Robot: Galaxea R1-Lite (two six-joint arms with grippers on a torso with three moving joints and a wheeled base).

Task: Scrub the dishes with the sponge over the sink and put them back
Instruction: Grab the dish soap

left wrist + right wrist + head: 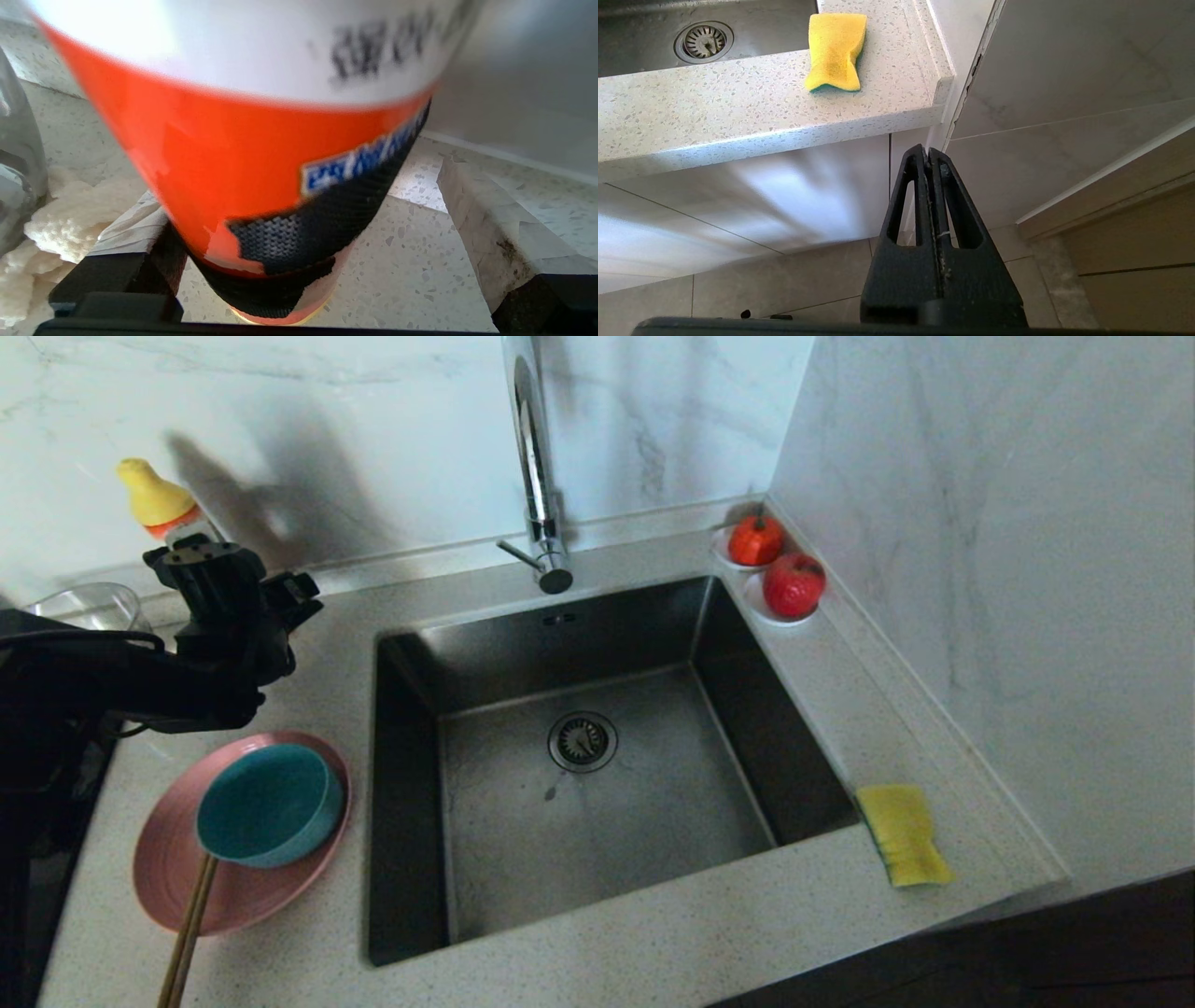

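The left gripper should close, as its fingers reach past both sides of the bottle's orange lower part [269, 185] above the counter. Closing now would hold the bottle.
The pink plate [177, 873] lies on the counter left of the sink [672, 803]. The teal bowl [269, 803] sits on it, and the chopsticks [189, 929] rest across its front rim. The yellow sponge [904, 833] [837, 49] lies on the counter right of the sink. Behind the plate, my left gripper [201, 560] [303, 210] stands open around an orange and white bottle [261, 140] with a yellow cap [154, 497]. One finger [486, 219] stands clear of the bottle. My right gripper [929, 161] hangs shut and empty below the counter's front edge.
A clear glass bowl [89, 605] [18, 163] stands left of the bottle, with a white lumpy thing [51, 219] beside it. Behind the sink rises the chrome tap [534, 467]. Two white saucers with red fruit [794, 584] sit at the back right corner. Marble walls close the back and right.
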